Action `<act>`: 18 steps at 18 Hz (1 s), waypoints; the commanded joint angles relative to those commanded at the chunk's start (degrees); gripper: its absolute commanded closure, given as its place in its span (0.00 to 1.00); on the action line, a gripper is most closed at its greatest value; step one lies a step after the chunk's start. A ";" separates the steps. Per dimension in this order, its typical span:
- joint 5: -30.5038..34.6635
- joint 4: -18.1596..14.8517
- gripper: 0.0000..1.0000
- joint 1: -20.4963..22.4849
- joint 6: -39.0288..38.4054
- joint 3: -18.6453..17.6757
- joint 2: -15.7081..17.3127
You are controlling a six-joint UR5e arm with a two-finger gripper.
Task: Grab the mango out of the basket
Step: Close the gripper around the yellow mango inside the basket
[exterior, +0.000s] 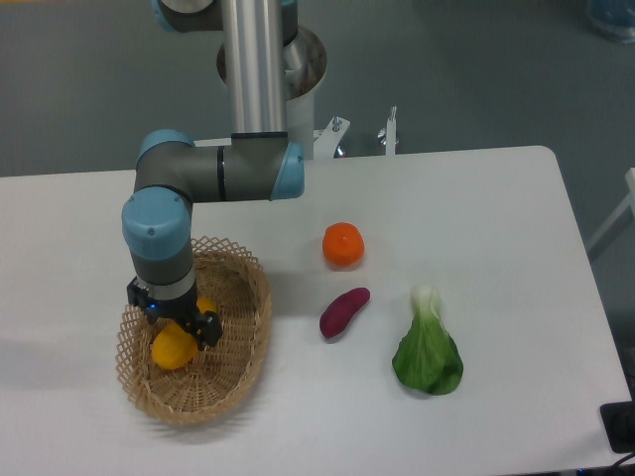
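The mango should be grabbed next by its rounded middle (188, 328), so that my gripper can pick it up from the wicker basket (246, 342).
The mango (171, 348), yellow shading to orange, lies in the tan wicker basket (246, 342) at the table's front left. My gripper (177, 320) points straight down into the basket and sits low over the mango's middle. Its two dark fingers stand apart, one on each side of the fruit, so the gripper is open around it. The gripper body hides the middle of the mango. One yellow end shows below the gripper and a small orange patch shows at its upper right.
A round orange fruit (343, 244) sits right of the basket. A purple sweet potato (343, 311) lies in front of it, and a green bok choy (428, 349) lies farther right. The arm's base column (256, 69) stands at the back.
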 joint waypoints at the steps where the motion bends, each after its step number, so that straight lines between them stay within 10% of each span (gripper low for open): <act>1: 0.00 0.00 0.06 0.00 0.00 0.00 0.00; 10: 0.70 0.09 0.12 0.00 0.17 0.26 -0.44; 18: 0.79 0.09 0.41 0.09 0.17 0.61 -0.35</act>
